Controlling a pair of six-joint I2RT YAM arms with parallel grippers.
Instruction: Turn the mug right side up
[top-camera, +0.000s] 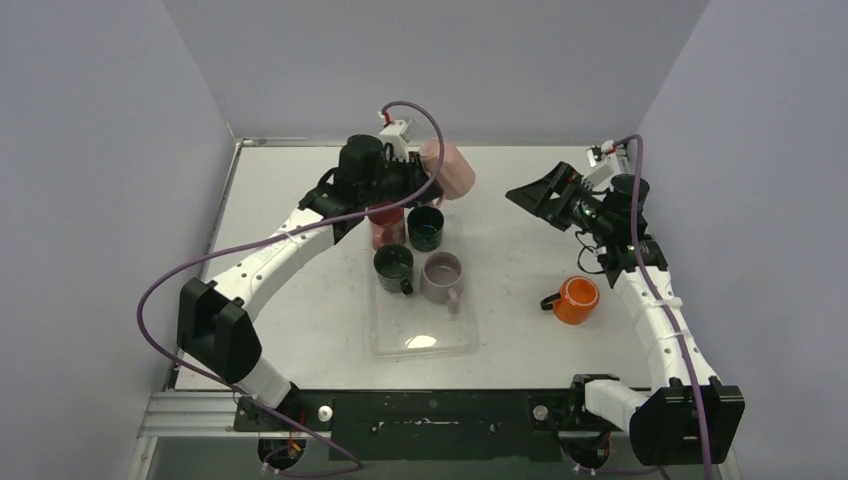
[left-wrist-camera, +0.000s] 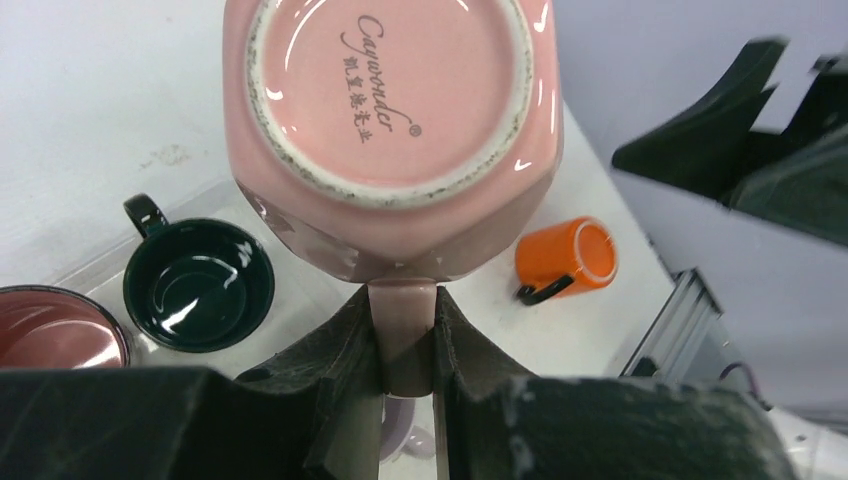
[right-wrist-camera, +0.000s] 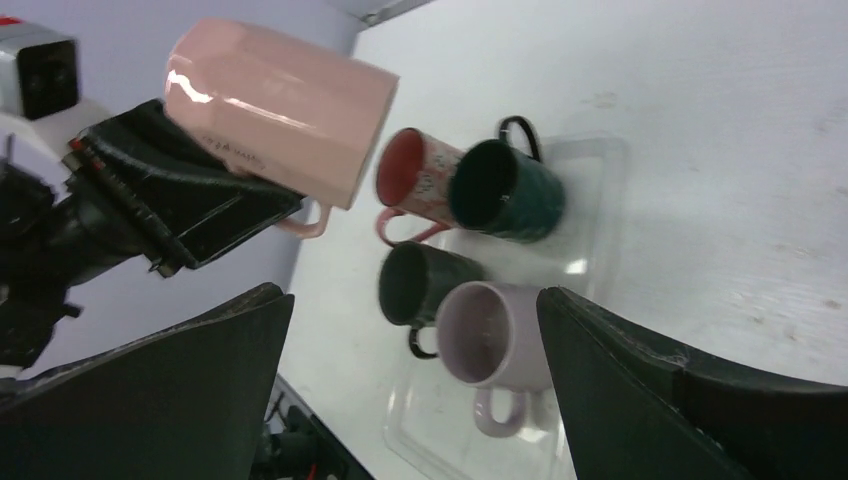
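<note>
My left gripper leaves the pink mug's handle at its rim end free, so my right gripper should reach and grab the mug there to set it upright.
My left gripper is shut on the handle of a pink mug and holds it in the air above the back of the table. The left wrist view shows the pink mug's base facing the camera, the handle pinched between the fingers. The right wrist view shows the pink mug tilted on its side. My right gripper is open and empty, raised at the right and pointing toward the mug.
A clear tray holds a red mug, two dark green mugs and a lilac mug, all upright. An orange mug stands upside down at the right.
</note>
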